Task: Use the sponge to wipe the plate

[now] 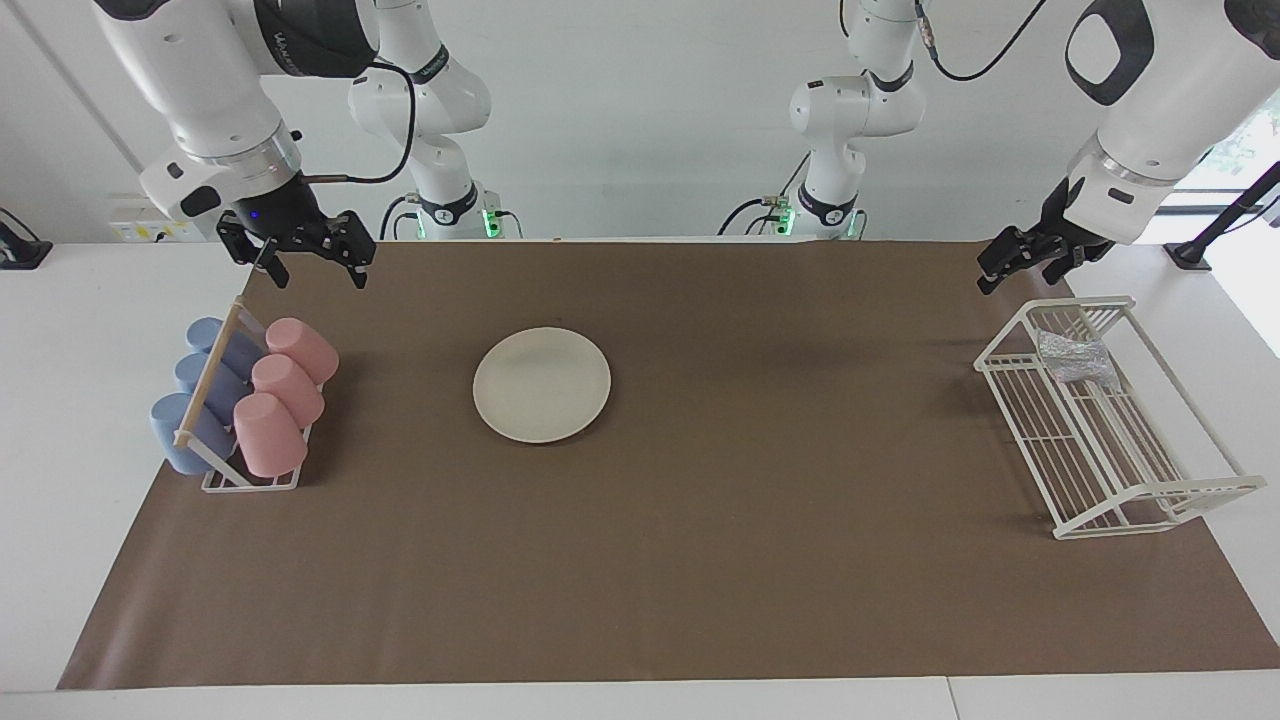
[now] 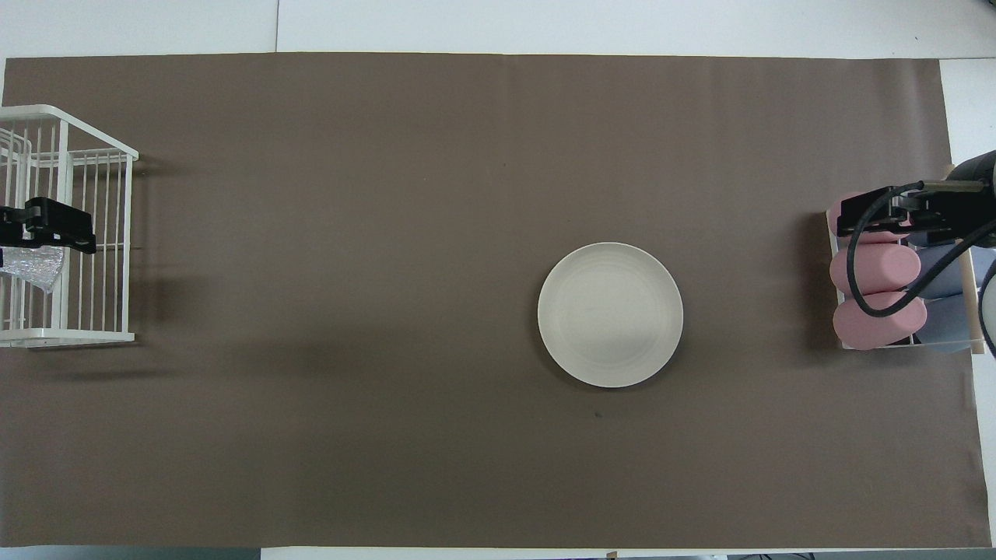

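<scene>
The silvery sponge comes next, and my left gripper should hold it by the middle of its edge (image 2: pixel 34 253) to pass it to my right gripper, which will wipe the plate (image 2: pixel 610 314).
The cream-white plate (image 1: pixel 541 384) (image 2: pixel 610 314) lies flat on the brown mat, toward the right arm's end. The silvery sponge (image 1: pixel 1075 358) (image 2: pixel 31 268) rests inside the white wire rack (image 1: pixel 1100 470) (image 2: pixel 124 249), at the rack's end nearer to the robots. My left gripper (image 1: pixel 1015 275) (image 2: pixel 43 233) hangs open and holds nothing, in the air above that end of the rack and apart from the sponge. My right gripper (image 1: pixel 318 270) (image 2: pixel 895 214) is open and holds nothing, raised over the cup holder's end farther from the robots.
A cup holder (image 1: pixel 212 375) (image 2: pixel 969 311) with a wooden bar carries pink cups (image 1: pixel 280 395) (image 2: pixel 875 268) and blue cups (image 1: pixel 200 395) at the right arm's end. The brown mat (image 1: pixel 700 560) covers most of the white table.
</scene>
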`<act>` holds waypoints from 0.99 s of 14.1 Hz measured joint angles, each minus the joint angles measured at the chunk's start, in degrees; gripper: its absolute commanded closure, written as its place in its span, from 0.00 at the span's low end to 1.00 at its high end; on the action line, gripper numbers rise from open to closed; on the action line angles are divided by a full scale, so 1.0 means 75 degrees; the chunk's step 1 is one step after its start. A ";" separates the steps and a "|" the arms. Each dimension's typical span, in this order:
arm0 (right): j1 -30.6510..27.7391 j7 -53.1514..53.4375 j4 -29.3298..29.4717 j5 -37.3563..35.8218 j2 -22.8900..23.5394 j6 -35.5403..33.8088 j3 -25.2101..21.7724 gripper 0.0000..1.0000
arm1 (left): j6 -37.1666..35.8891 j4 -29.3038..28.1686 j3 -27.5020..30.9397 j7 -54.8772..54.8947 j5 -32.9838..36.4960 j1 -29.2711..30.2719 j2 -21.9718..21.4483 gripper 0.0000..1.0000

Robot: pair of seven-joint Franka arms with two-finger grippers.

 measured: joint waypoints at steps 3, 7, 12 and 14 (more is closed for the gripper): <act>0.0123 0.0204 0.0062 0.0000 -0.0002 0.0030 0.0123 0.00 | 0.0072 -0.0402 -0.0050 -0.0213 0.0824 -0.0031 -0.0096 0.00; 0.0131 0.0206 0.0554 0.0001 0.0141 0.0035 0.0392 0.00 | 0.0564 -0.1090 -0.0073 -0.0923 0.2422 -0.0368 0.0083 0.00; 0.0663 0.1223 0.1486 0.0001 0.0789 -0.0047 0.0683 0.00 | 0.1016 -0.1536 -0.0095 -0.1838 0.4410 -0.0752 0.0854 0.00; 0.0926 0.2598 0.1557 0.0001 0.0840 -0.0159 0.0695 0.00 | 0.1176 -0.1917 -0.0100 -0.2143 0.5236 -0.0851 0.0912 0.00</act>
